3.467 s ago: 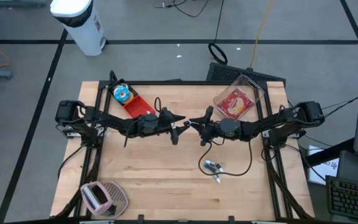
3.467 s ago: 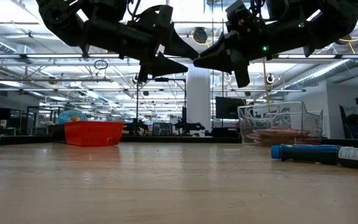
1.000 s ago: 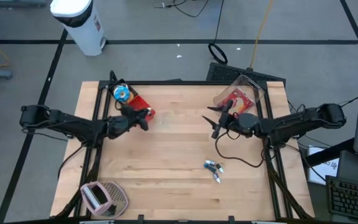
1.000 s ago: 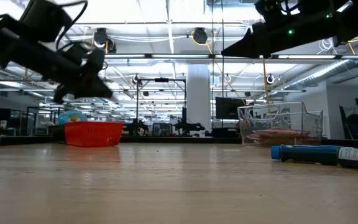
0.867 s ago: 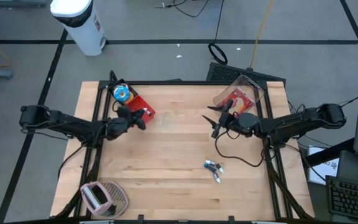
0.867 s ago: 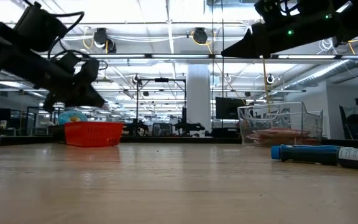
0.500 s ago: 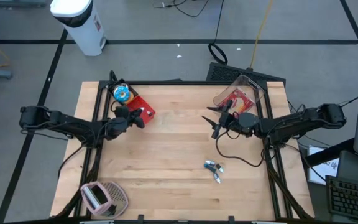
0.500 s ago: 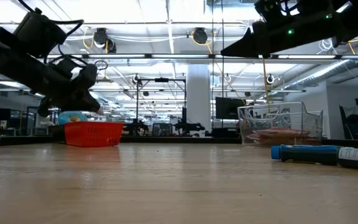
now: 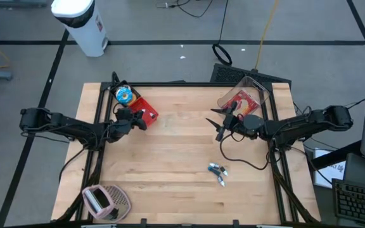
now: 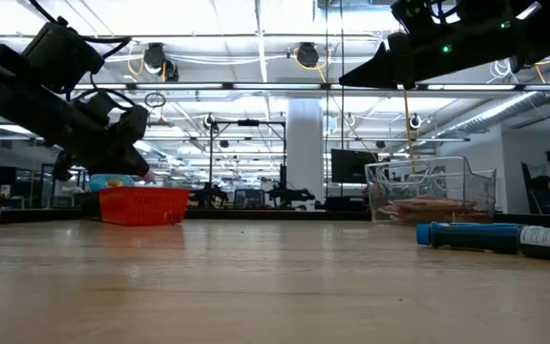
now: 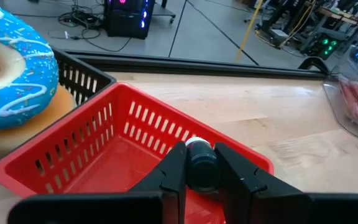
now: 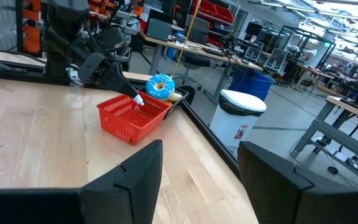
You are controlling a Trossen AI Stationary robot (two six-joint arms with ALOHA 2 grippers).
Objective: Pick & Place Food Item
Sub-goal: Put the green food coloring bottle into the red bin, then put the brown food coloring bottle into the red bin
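Note:
The dark cylinder (image 11: 202, 163) is over the red slotted basket (image 11: 120, 158), inside the basket's rim, and would land in the basket, so it is time for my left gripper to release it.
My left gripper (image 9: 143, 120) (image 11: 199, 155) is shut on a small dark cylinder (image 11: 201, 167) with a white end. It hangs over the red slotted basket (image 9: 139, 105) (image 11: 104, 149) at the table's far left. Just beyond the basket, a blue sprinkled donut (image 9: 124, 95) (image 11: 11, 68) lies on a tan one in a black basket. My right gripper (image 9: 219, 123) (image 12: 197, 168) hangs open and holds nothing, high over the table's right half, in front of a clear container (image 9: 243, 101) with red food. My left gripper pinches the dark cylinder's sides (image 11: 202, 175) between its two fingers. The cylinder lies along the fingers, and its white end (image 11: 194, 144) sticks out past the fingertips. The fingers slant down from the table's left side. The cylinder is clear of the table, above the basket's inside.
Two markers (image 9: 217, 171) (image 10: 499, 236) lie on the table's near right part. A pink object (image 9: 106, 201) sits at the near left corner. A white bin (image 9: 81, 22) stands on the floor beyond the table. Bare wood lies between the arms.
My left gripper has sunk toward the red basket, drawn back a little toward the table's left edge and tipped further downward. It has kept the dark cylinder between its fingers.

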